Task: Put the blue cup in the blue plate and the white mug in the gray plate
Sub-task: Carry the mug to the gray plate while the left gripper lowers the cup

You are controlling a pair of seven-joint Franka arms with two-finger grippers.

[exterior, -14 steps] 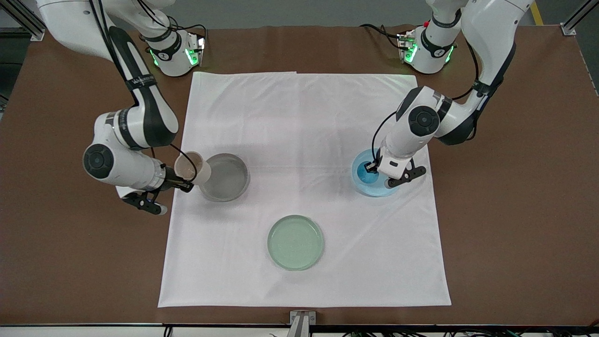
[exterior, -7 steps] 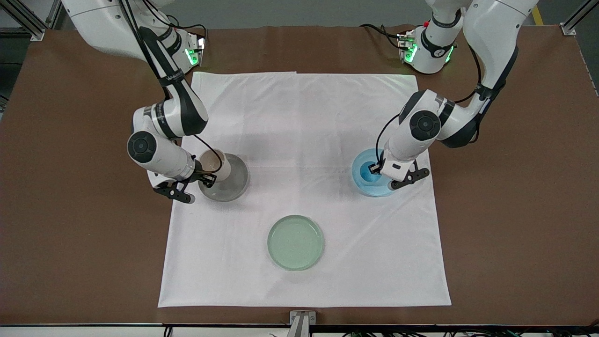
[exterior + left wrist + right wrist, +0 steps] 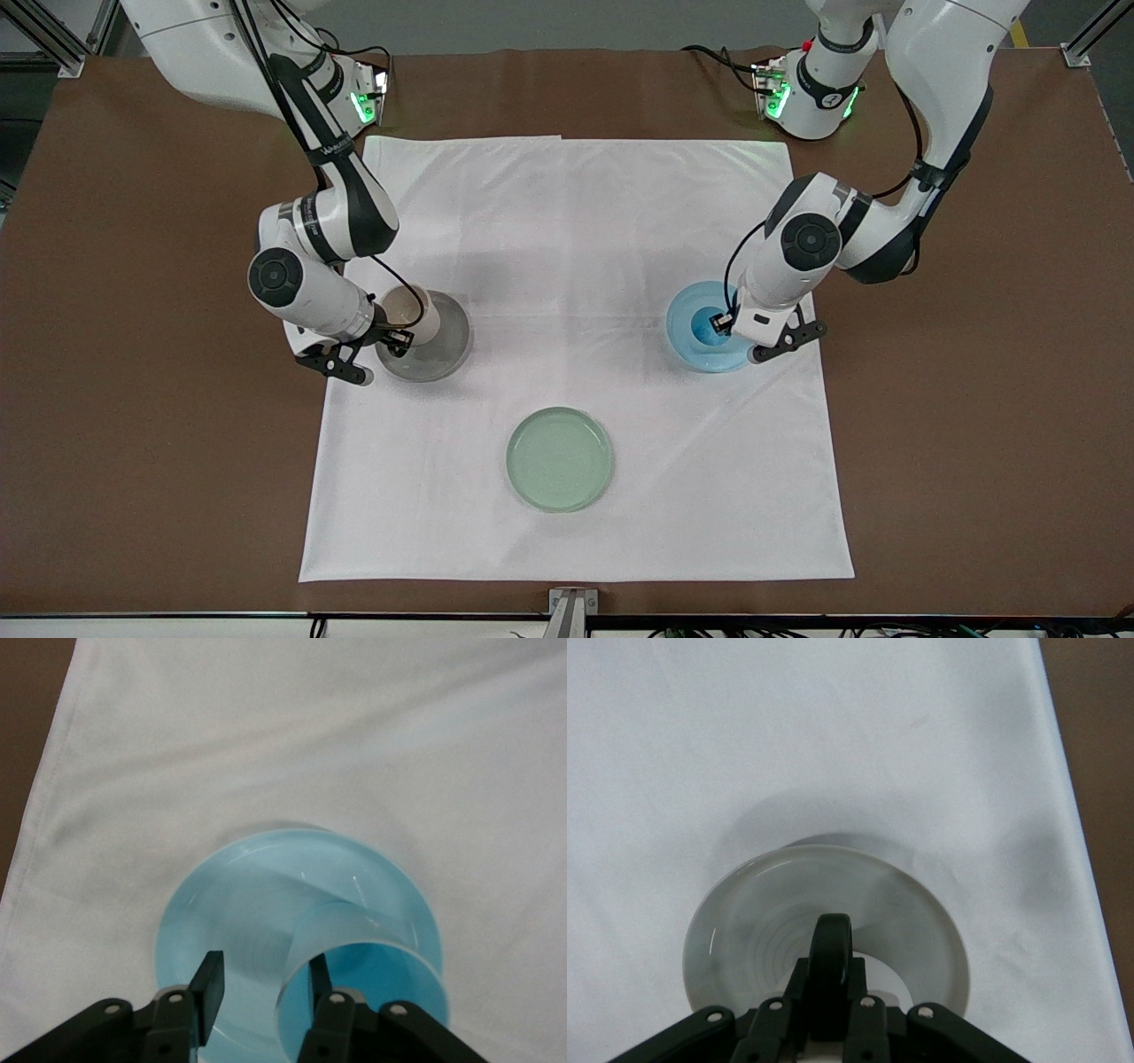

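My right gripper releases the white mug next, since the white mug's base sits inside the gray plate's rim in both views.
The blue cup (image 3: 708, 326) stands upright in the blue plate (image 3: 687, 303). My left gripper (image 3: 725, 328) is low at the cup and open. In the left wrist view one finger (image 3: 208, 988) is outside the cup (image 3: 363, 943) and the other is inside its rim, with neither pressing the wall, over the blue plate (image 3: 230, 904). My right gripper (image 3: 390, 338) is shut on the black handle (image 3: 831, 961) of the white mug (image 3: 415, 317). It holds the mug upright in the gray plate (image 3: 447, 344), which also shows in the right wrist view (image 3: 744, 921).
A pale green plate (image 3: 560, 459) lies on the white cloth (image 3: 576, 221), nearer the front camera than the other two plates. Bare brown table (image 3: 974, 399) surrounds the cloth on all sides.
My right arm carried the white mug from beside the gray plate's edge to over the plate. My left gripper shifted slightly toward the left arm's end, and the blue cup stayed in the blue plate.
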